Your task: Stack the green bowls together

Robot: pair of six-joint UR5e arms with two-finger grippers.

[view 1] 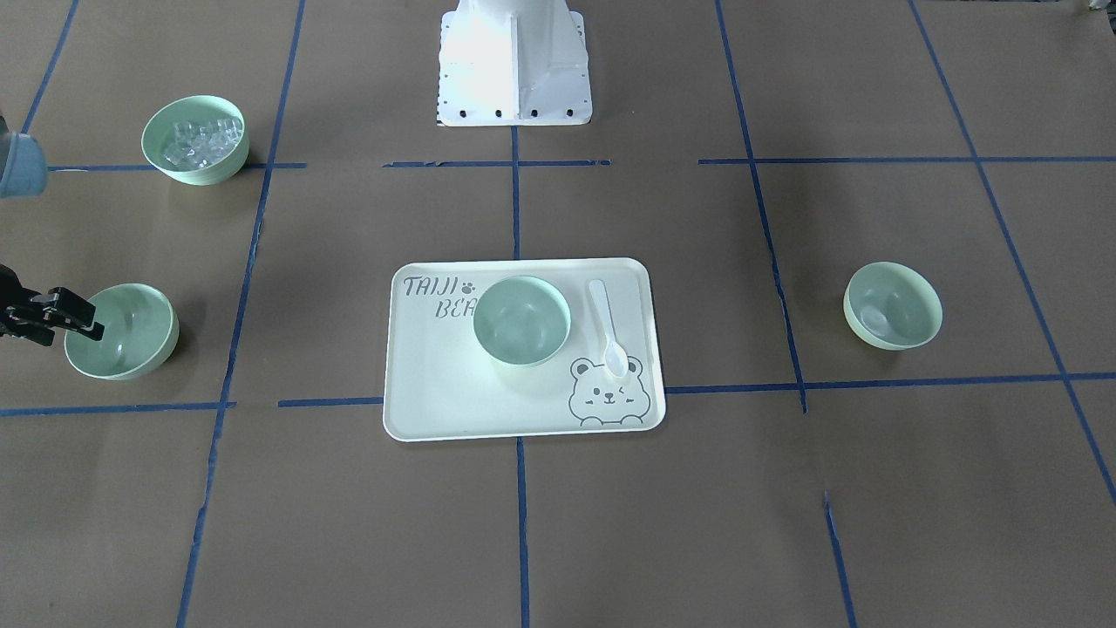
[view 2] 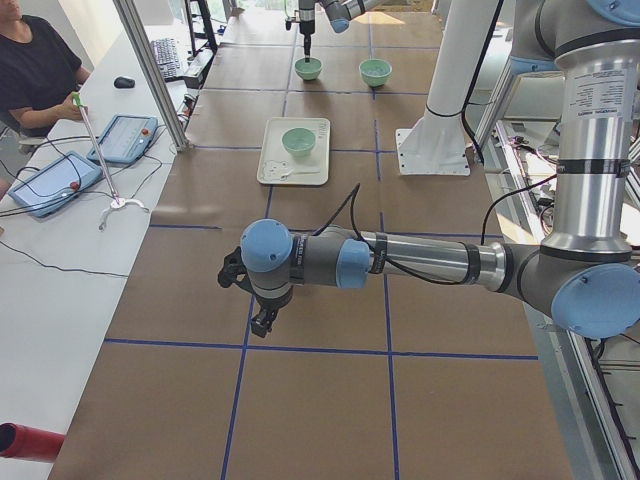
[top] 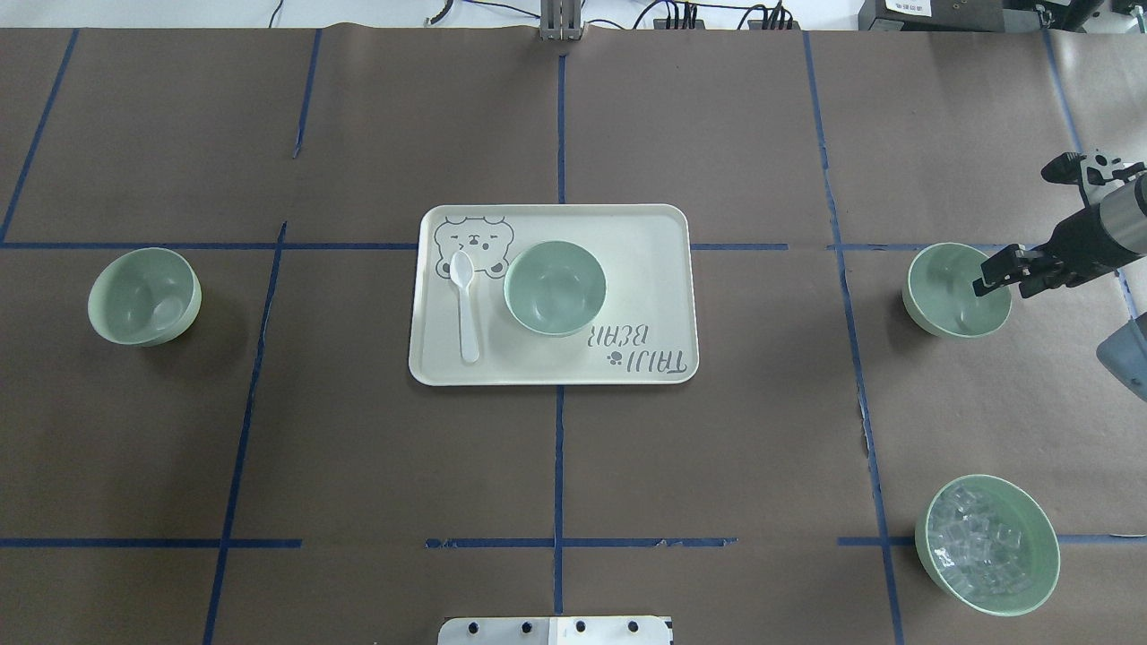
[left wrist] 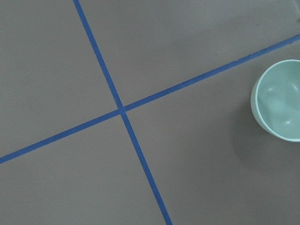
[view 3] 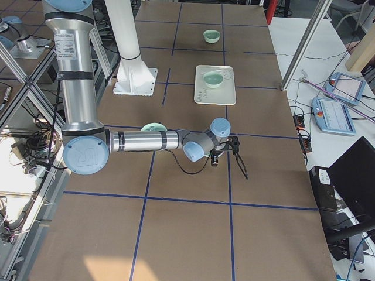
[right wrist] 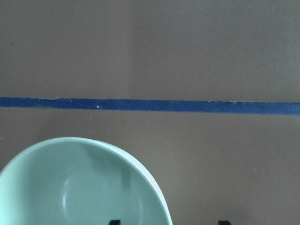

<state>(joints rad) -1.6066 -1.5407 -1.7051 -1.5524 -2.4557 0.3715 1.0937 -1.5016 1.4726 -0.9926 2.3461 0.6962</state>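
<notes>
The right gripper picks up this green bowl by its rim next, to stack it into the one on the bear-print tray.
Three plain mint-green bowls show. One bowl stands on the table's left and shows at the right edge of the left wrist view. One bowl stands on the bear-print tray. One bowl stands on the right. My right gripper is open, its jaws either side of this bowl's rim. It also shows in the front view. My left gripper hangs high over the table's left part; I cannot tell if it is open.
A green bowl of clear cubes stands at the near right. A white spoon lies on the tray beside the bowl. Blue tape lines cross the brown table. An operator sits at the far side.
</notes>
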